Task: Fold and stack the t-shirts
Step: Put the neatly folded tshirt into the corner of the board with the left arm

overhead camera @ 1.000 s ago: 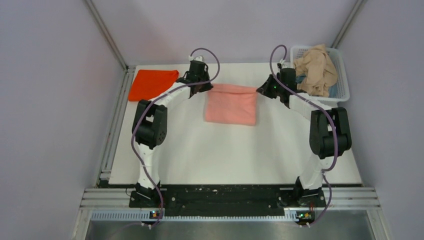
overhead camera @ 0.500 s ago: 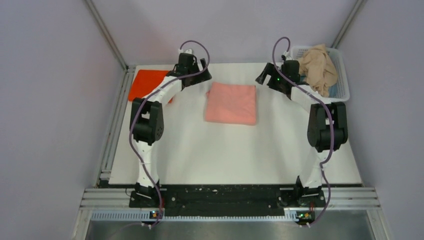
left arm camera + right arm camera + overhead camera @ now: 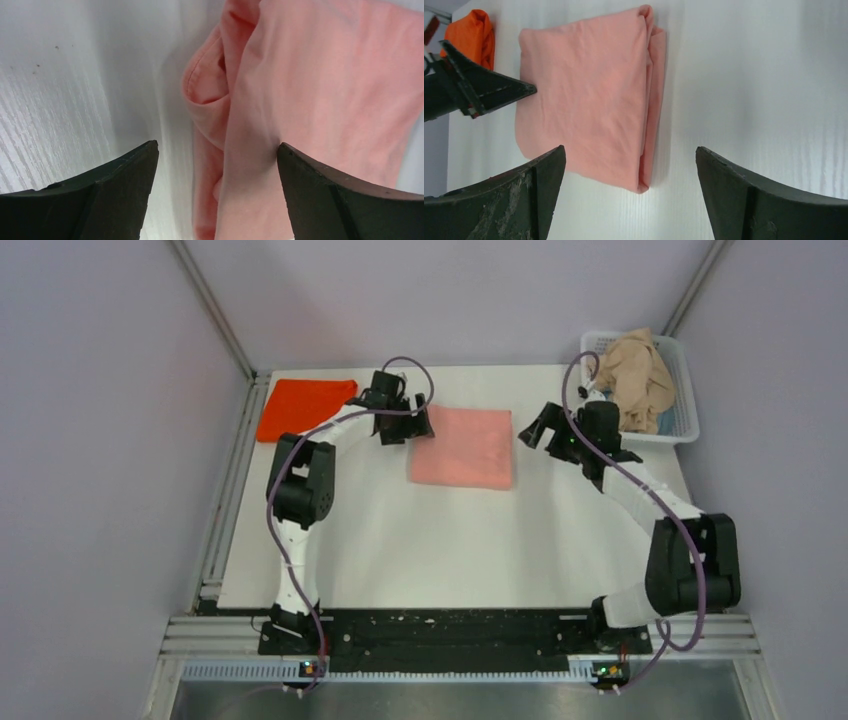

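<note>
The pink t-shirt should be stacked there still folded. My left gripper should next grab it by its edge facing the orange-red t-shirt, with the layers pinched together.
A salmon-pink t-shirt (image 3: 462,447) lies folded in a flat rectangle at the table's far middle. My left gripper (image 3: 410,429) stands open at its left edge, and the wrist view shows the pink folds (image 3: 320,90) between and beyond the spread fingers (image 3: 120,190), nothing gripped. My right gripper (image 3: 535,428) is open just right of the shirt, apart from it; its view shows the pink t-shirt (image 3: 589,100) lying ahead on the table. A folded orange-red t-shirt (image 3: 300,408) lies at the far left. A crumpled beige t-shirt (image 3: 632,380) fills the basket.
The white lattice basket (image 3: 683,405) stands at the far right corner, beside the right arm's wrist. Grey walls close the table's left, back and right. A metal rail (image 3: 225,530) runs along the left edge. In the right wrist view the orange t-shirt (image 3: 471,37) lies beyond the left gripper.
Both grippers opened and let go of the pink shirt's far corners. The shirt settled flat. The left gripper came back down to its left edge; the right arm pulled back and swung right.
</note>
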